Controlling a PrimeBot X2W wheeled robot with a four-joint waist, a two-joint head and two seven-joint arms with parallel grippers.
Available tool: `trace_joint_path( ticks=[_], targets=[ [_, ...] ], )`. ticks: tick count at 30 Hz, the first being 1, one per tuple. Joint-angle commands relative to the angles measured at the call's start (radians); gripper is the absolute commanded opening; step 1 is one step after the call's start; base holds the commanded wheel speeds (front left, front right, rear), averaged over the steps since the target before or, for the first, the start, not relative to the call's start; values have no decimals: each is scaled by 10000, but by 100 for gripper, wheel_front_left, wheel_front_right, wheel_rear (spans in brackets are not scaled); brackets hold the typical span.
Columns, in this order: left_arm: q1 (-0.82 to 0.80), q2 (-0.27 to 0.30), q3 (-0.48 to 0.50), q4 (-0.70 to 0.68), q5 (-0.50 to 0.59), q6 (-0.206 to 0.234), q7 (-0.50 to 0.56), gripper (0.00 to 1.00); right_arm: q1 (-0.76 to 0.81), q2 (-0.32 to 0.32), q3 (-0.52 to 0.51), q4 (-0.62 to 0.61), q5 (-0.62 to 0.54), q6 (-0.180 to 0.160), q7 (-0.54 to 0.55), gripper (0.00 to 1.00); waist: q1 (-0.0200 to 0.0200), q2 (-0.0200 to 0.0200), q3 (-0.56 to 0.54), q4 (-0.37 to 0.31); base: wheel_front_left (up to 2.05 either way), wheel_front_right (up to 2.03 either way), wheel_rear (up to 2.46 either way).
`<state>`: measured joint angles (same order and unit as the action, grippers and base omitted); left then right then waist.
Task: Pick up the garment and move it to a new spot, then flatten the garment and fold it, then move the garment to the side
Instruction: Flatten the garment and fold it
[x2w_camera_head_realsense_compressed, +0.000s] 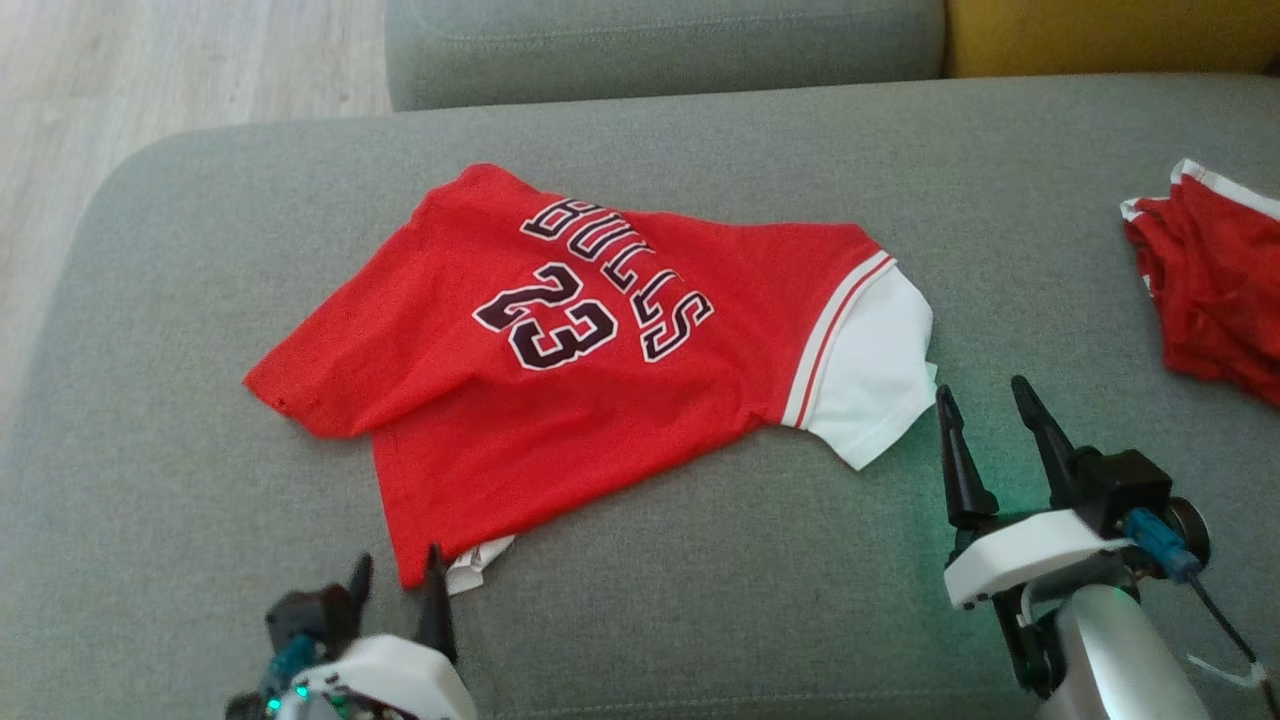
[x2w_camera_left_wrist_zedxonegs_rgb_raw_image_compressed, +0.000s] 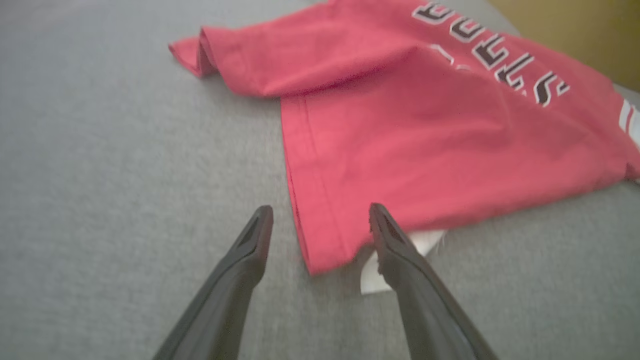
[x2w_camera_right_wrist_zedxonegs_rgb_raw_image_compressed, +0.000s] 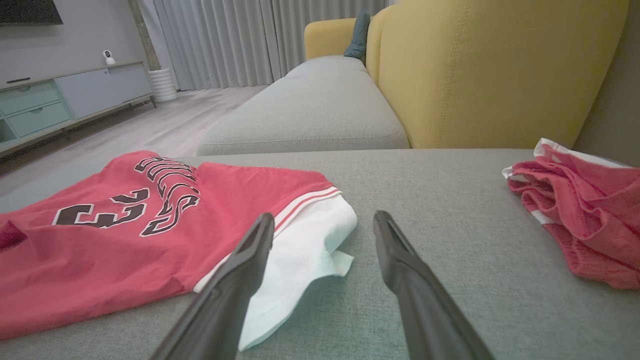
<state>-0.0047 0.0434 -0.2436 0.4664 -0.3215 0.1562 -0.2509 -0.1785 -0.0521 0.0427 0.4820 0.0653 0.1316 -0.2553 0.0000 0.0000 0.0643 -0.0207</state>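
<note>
Next, my right gripper needs to grab the white sleeve by its outer edge, away from the striped trim (x2w_camera_head_realsense_compressed: 801, 422), to flatten and fold the jersey (x2w_camera_head_realsense_compressed: 576, 444).
The garment (x2w_camera_head_realsense_compressed: 560, 370) is a red jersey with white sleeves and black "BULLS 23" lettering, lying partly folded on the grey sofa seat (x2w_camera_head_realsense_compressed: 700, 560). My left gripper (x2w_camera_head_realsense_compressed: 398, 575) stands open at the jersey's near corner; in the left wrist view the gripper (x2w_camera_left_wrist_zedxonegs_rgb_raw_image_compressed: 320, 220) straddles the garment's (x2w_camera_left_wrist_zedxonegs_rgb_raw_image_compressed: 425, 135) red hem, with a bit of white cloth beside one finger. My right gripper (x2w_camera_head_realsense_compressed: 985, 400) is open just right of the white sleeve, holding nothing. In the right wrist view the gripper (x2w_camera_right_wrist_zedxonegs_rgb_raw_image_compressed: 324, 222) points past the garment's (x2w_camera_right_wrist_zedxonegs_rgb_raw_image_compressed: 125, 235) white sleeve edge.
A second crumpled red and white garment (x2w_camera_head_realsense_compressed: 1215, 280) lies at the seat's right edge, also seen as a heap (x2w_camera_right_wrist_zedxonegs_rgb_raw_image_compressed: 585, 210). A yellow backrest (x2w_camera_right_wrist_zedxonegs_rgb_raw_image_compressed: 490, 70) rises behind. Another grey cushion (x2w_camera_head_realsense_compressed: 660, 45) sits beyond, and wood floor (x2w_camera_head_realsense_compressed: 150, 80) lies left.
</note>
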Motion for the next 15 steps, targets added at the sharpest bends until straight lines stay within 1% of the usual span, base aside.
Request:
trace_joint_path(
  ticks=[1,7,14,15],
  targets=[
    [-425,68,98,55,-191,-131,-109,100,-464,18,247,-254,125,-9,-64,100,0,0,101,-18,0,0,0],
    [-753,68,-100,897,-588,-175,-109,100,-653,18,205,-88,110,-9,-64,100,0,0,274,-41,0,0,0],
    [-937,68,-208,1135,-811,-253,-109,100,-901,18,-17,-7,-16,-9,-64,100,0,0,412,-25,0,0,0],
    [-960,68,-240,1178,-813,-269,-109,62,-936,18,-56,12,-26,-9,-64,100,0,0,435,-22,0,0,0]
  ],
)
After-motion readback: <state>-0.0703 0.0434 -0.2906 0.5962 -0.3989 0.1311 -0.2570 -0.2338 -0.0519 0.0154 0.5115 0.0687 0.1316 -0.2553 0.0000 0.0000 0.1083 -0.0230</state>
